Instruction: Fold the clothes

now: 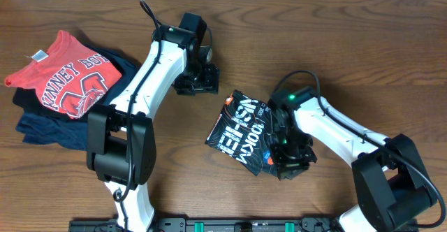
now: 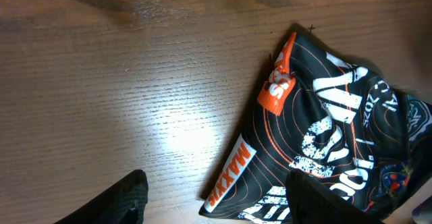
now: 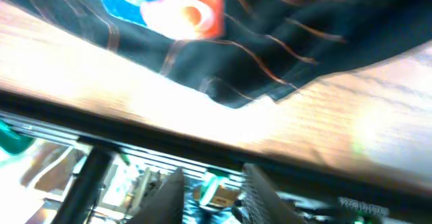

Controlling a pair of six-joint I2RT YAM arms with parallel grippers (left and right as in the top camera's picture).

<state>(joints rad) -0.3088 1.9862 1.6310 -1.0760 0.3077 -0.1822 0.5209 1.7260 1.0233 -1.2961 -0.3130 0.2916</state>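
Note:
The black jersey packet is next for my left gripper to pick up across its MAXXIS-band edge (image 1: 215, 130) (image 2: 231, 174), so that it can be laid folded on the red T-shirt.
The clothes, a black jersey (image 1: 243, 131) with orange contour lines and big white lettering, lie folded into a small packet at the table's middle. The left wrist view shows its orange tag and a white "MAXXIS" band (image 2: 317, 136). My left gripper (image 1: 199, 80) hovers open just beyond the packet's far left corner. One of its fingers (image 2: 125, 200) is over bare wood and the other is over the cloth. My right gripper (image 1: 288, 163) is at the packet's near right edge. In its blurred wrist view the gripper (image 3: 219, 200) stands open with nothing between the fingers, and the jersey (image 3: 256, 42) is above them.
A red T-shirt with white letters (image 1: 66, 75) lies on a navy shirt (image 1: 45, 128) at the table's left side. The arm bases and a black rail (image 1: 230, 225) run along the front edge. Bare wood (image 1: 349, 43) lies behind the right arm.

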